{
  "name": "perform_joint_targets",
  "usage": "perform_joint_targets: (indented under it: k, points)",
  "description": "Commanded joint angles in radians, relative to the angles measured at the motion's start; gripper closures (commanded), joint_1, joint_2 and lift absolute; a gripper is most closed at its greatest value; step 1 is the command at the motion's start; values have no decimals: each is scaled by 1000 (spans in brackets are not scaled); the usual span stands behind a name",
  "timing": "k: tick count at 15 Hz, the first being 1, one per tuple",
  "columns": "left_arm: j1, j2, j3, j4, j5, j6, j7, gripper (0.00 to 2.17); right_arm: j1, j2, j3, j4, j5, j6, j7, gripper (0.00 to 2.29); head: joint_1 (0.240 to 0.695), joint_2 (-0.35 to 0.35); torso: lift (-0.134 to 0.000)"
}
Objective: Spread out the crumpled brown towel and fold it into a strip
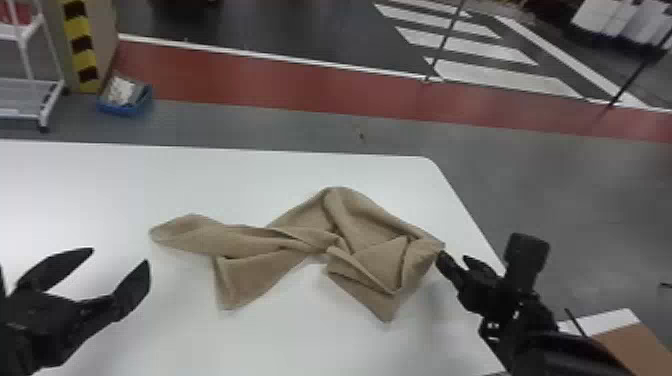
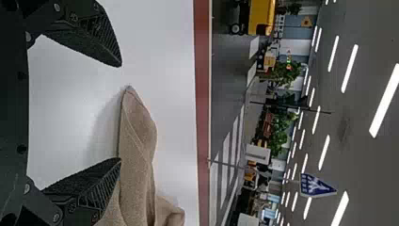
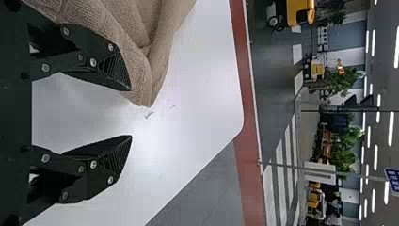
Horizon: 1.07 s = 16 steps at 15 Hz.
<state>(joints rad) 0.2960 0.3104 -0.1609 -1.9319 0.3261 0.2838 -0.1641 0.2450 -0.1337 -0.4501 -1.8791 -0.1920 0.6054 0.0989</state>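
I need to grab the brown towel with my left gripper by its corner tip at the narrow end (image 1: 158, 235) to spread the towel out, and this leaves the hanging flap (image 1: 234, 290) free to unfold.
The brown towel (image 1: 280, 240) lies crumpled and twisted across the white table, with a flap hanging toward the robot on each side. My left gripper (image 1: 117, 257) stands open to the left of the towel's left end, apart from it. In the left wrist view, the left gripper (image 2: 121, 113) has the tip of the towel (image 2: 136, 141) beyond its fingers, not between them. At the towel's right corner is my right gripper (image 1: 452, 256). The right wrist view has the right gripper (image 3: 131, 113) open, one finger beside the towel (image 3: 141, 70) and nothing held.
The white table (image 1: 225, 175) ends at a rounded far right corner, close to the right arm. Beyond it on the floor stand a blue bin (image 1: 125, 102) and a white rack (image 1: 30, 100). A brown board (image 1: 635, 345) is at the lower right.
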Motion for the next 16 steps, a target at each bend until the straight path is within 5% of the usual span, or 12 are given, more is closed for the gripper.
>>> perform_joint_targets:
  k: [1,6,11,16]
  points:
    - [-3,-1,-9,1,-4,-2,-2,198,40,23,-24,-17,-12,-26,-2,63,695,-350,-123]
    - [-48,-10,-51,37,-29,-36,-15,198,146,49,-48,-114,-107,-127,33,63,695,-350,-123]
    - [-270,-56,-189,211,-134,-36,-104,272,200,77,-7,-195,-95,-161,84,70,695,-350,-123]
    - [-400,-86,-207,312,-144,68,-143,272,221,78,28,-216,-93,-173,84,80,695,-350,-123]
